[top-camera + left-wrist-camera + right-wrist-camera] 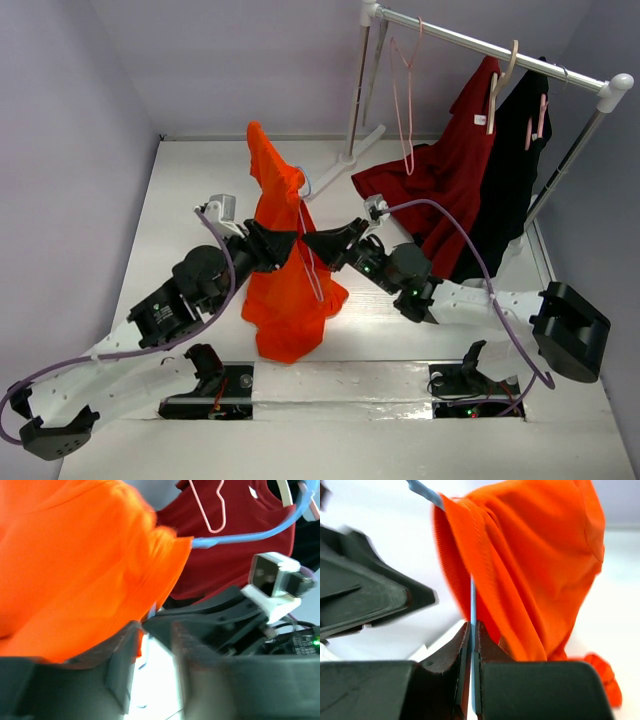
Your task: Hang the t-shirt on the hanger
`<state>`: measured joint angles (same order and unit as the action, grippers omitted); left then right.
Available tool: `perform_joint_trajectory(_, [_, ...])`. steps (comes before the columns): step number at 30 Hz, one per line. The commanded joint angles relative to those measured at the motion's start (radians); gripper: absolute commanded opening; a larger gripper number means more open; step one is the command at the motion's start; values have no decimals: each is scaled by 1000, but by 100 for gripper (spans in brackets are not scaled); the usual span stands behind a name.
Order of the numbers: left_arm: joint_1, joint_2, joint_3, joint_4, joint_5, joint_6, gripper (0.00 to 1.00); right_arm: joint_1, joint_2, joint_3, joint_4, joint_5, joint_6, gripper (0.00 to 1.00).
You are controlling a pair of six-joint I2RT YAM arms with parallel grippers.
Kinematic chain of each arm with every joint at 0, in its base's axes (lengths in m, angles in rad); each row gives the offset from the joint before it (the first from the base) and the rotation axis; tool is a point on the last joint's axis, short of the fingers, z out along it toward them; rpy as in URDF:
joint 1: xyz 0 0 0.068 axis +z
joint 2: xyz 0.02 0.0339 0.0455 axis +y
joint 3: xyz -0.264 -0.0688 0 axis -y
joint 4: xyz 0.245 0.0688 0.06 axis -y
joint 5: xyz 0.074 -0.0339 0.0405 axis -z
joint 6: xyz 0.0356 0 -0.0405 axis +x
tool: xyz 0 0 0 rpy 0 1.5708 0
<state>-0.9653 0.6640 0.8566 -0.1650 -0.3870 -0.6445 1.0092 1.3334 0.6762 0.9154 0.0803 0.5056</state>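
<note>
The left gripper grabs the orange t-shirt (pixel 285 270) by its edge (pixel 299 188) beside the hanger's hook next, so the hanger's bar stays free to insert.
The orange t-shirt (pixel 285 270) hangs upright in the middle of the table, draped over the light-blue hanger (pixel 304 184), whose hook pokes out near the top. My right gripper (pixel 313 243) is shut on a thin blue bar of the hanger (pixel 473 600), with the shirt (pixel 535 565) just to the right of its jaws. My left gripper (pixel 289 246) is against the shirt's left side. In the left wrist view its jaws (pixel 155 650) stand apart with white table showing between them, the shirt (pixel 75 555) lies over the left finger, and a hanger bar (pixel 240 537) runs right.
A garment rack (pixel 480 45) stands at the back right with a pink hanger (pixel 403 100), a dark red shirt (pixel 455 170) on a beige hanger (pixel 495 95), and a black garment (pixel 510 190). The rack's foot (pixel 350 160) is just behind the orange shirt.
</note>
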Motion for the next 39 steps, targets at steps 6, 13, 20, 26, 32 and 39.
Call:
perform_joint_trajectory(6, [-7,-47,56,-48,-240,-23,52,2,-40,-44,221,16,-29,0])
perform_joint_trajectory(13, [22,81,140,60,-286,-30,50,2,-82,-95,229,10,-29,0])
perform_joint_trajectory(20, [151,210,210,97,-162,-109,46,2,-112,-142,232,6,-15,0])
perform_joint_trajectory(26, [212,266,193,189,-29,-129,47,2,-114,-144,235,-16,-7,0])
perform_joint_trajectory(32, [231,316,171,212,37,-144,56,2,-111,-138,235,-25,-6,0])
perform_joint_trajectory(39, [273,336,130,248,82,-167,54,2,-93,-121,226,-40,-4,0])
